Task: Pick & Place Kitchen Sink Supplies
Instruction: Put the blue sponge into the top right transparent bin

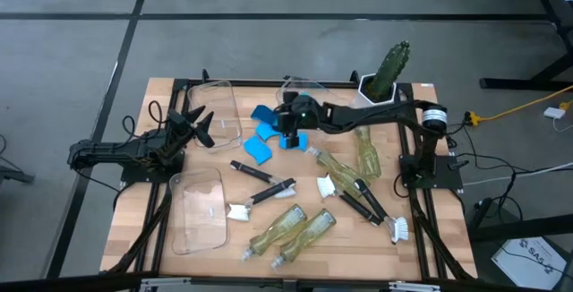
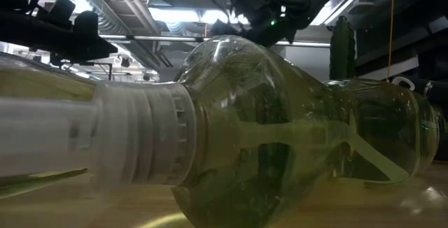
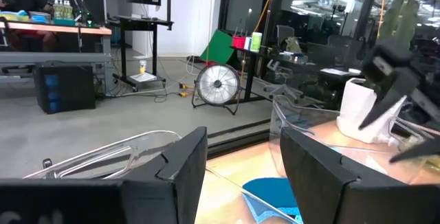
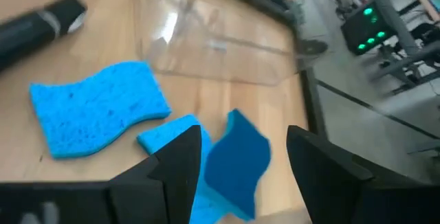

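The tilted blue sponge stands above the flat ones, so the robot's right gripper should pinch it next by its raised edge (image 4: 240,159).
Several bright blue sponges (image 1: 260,151) lie at the table's middle; the right wrist view shows them too (image 4: 96,114). My right gripper (image 1: 288,136) hangs open over them, and one sponge (image 4: 237,161) stands tilted between its fingers (image 4: 240,176). Soap bottles (image 1: 279,227) and black-handled brushes (image 1: 264,193) lie toward the near edge. One bottle (image 2: 280,137) fills the low view. My left gripper (image 1: 195,128) waits open at the left, above a clear bin (image 1: 219,113); it also shows in the left wrist view (image 3: 240,176). My right gripper comes from above with one finger (image 4: 180,165) on each side of a tilted blue sponge's edge (image 4: 220,155). The gap between the fingers is wider than the sponge, and I cannot tell whether either finger touches it.
A second clear bin (image 1: 199,210) lies near the left front, and a third (image 1: 300,86) at the far edge. A green cactus in a white pot (image 1: 387,75) stands far right. More bottles (image 1: 365,153) and brushes (image 1: 363,201) crowd the right side.
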